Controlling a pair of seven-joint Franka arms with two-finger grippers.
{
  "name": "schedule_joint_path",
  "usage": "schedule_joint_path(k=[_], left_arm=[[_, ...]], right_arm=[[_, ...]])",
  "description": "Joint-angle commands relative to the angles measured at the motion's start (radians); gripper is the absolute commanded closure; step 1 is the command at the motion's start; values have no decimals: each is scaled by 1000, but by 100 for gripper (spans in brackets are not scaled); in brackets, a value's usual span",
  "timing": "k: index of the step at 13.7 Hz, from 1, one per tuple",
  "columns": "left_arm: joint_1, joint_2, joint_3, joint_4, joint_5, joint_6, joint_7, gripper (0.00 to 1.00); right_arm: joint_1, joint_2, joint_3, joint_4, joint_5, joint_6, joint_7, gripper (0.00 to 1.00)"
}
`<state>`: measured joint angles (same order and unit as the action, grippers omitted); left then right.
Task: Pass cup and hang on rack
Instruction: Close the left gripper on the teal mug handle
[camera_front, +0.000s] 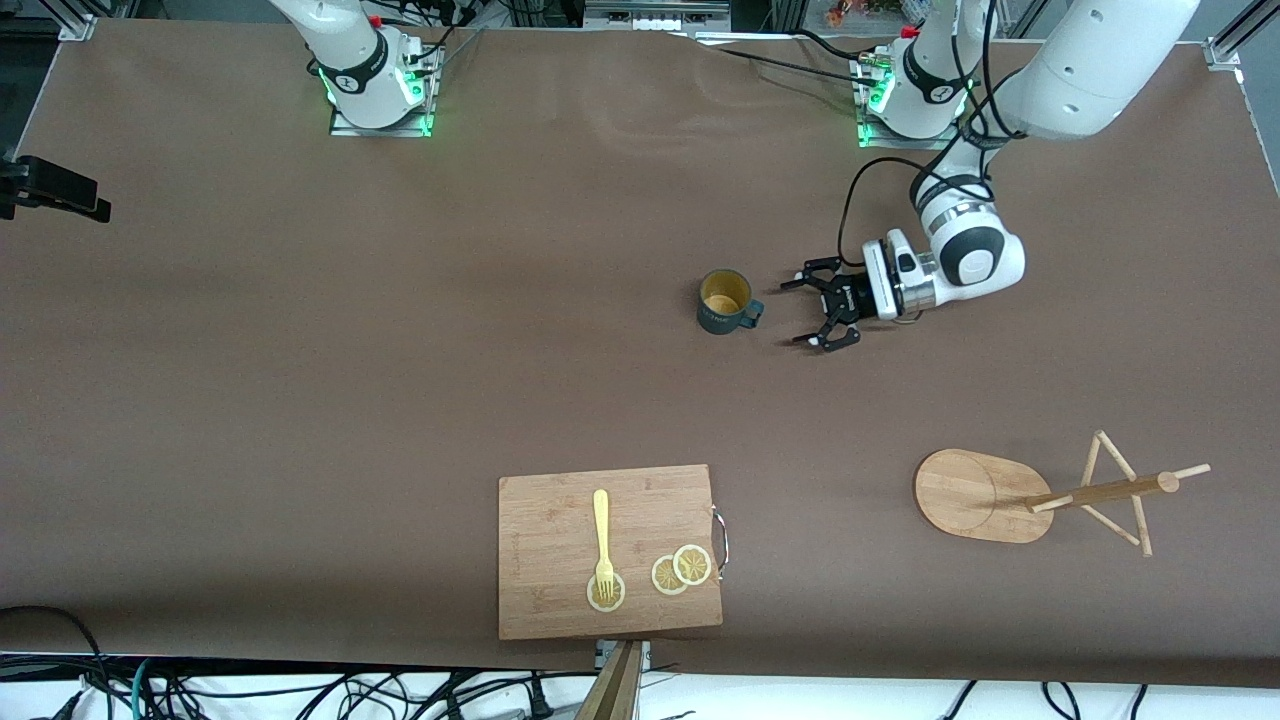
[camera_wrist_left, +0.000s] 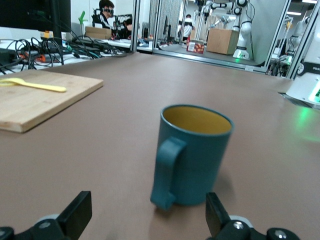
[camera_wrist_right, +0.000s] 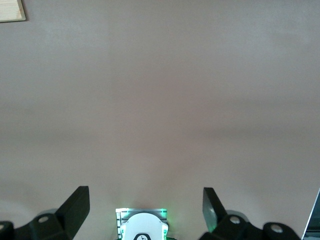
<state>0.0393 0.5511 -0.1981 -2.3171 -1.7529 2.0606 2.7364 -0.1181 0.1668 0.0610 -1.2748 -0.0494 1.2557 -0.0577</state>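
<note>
The left gripper grabs the cup by its handle (camera_front: 752, 314) next, leaving the teal-blue cup's opening (camera_front: 726, 292) free to hang on the rack.
The teal-blue cup (camera_front: 725, 300) stands upright on the brown table, its yellowish inside showing and its handle turned toward my left gripper (camera_front: 797, 313). That gripper lies low and level just beside the cup, open, a short gap from the handle. In the left wrist view the cup (camera_wrist_left: 192, 155) sits just ahead of the open left gripper (camera_wrist_left: 147, 215), nothing between the fingers. The bamboo rack (camera_front: 975, 495) stands nearer the front camera, toward the left arm's end. My right gripper (camera_wrist_right: 145, 207) hangs open and empty high over bare table by its own base.
A bamboo cutting board (camera_front: 610, 550) lies near the table's front edge with a yellow fork (camera_front: 602, 535) and lemon slices (camera_front: 682, 570) on it. The board (camera_wrist_left: 40, 100) also shows in the left wrist view. The arm bases (camera_front: 375, 85) stand along the farthest edge.
</note>
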Motion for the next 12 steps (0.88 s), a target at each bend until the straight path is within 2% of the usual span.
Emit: schedule_joint_path(k=[1, 10, 11, 12], left_arm=[[-32, 78, 2, 86, -50, -20, 111, 0], [-94, 112, -11, 94, -48, -22, 112, 2], [-95, 110, -11, 91, -48, -23, 120, 30], [-95, 107, -11, 91, -46, -23, 153, 51]], right_arm=[[-8, -20, 3, -23, 16, 13, -17, 0], [-8, -20, 3, -23, 17, 14, -14, 0], [-8, -20, 3, -23, 17, 14, -13, 0], [-8, -20, 3, -23, 17, 14, -11, 0]])
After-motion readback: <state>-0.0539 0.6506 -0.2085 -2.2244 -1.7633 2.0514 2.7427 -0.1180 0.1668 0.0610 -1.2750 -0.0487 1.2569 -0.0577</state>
